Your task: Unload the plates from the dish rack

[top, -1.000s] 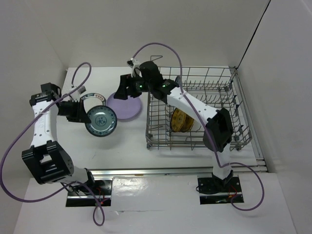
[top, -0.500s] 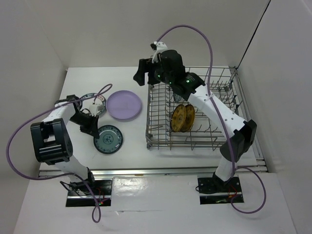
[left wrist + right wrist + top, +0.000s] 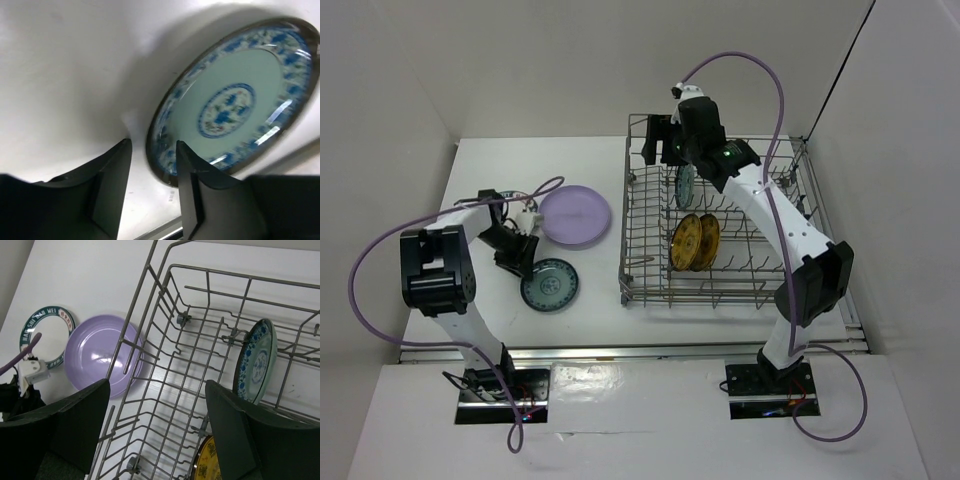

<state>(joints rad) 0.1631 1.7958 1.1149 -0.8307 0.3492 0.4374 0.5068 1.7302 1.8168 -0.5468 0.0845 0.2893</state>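
My right gripper should next take the upright teal patterned plate from the rack (image 3: 720, 300) by its bare rim (image 3: 692, 180), so that it can pass the plate to my left gripper.
The dish rack (image 3: 720, 300) (image 3: 210, 271) stands on the right half of the table. A teal plate (image 3: 685, 183) (image 3: 257, 362) stands upright in its back part, and two yellow-gold plates (image 3: 695, 240) (image 3: 205, 465) stand together in the middle. My right gripper (image 3: 660, 145) (image 3: 157, 390) hovers open and empty over the rack's back left corner. Another teal plate (image 3: 549, 284) (image 3: 235, 100) lies flat on the table. My left gripper (image 3: 520, 262) (image 3: 152, 150) is low at that plate's rim, jaws apart, one finger over the rim. A lavender plate (image 3: 575, 215) (image 3: 95, 355) lies left of the rack.
A white plate with a dark lettered rim (image 3: 50, 311) lies left of the lavender one, partly under the left arm. White walls close the table at the back and right. The left arm's purple cable (image 3: 380, 250) loops over the table's left side.
The left arm lowered the teal plate onto the table and its jaws came apart. The right arm swung from above the lavender plate to over the rack's back left corner.
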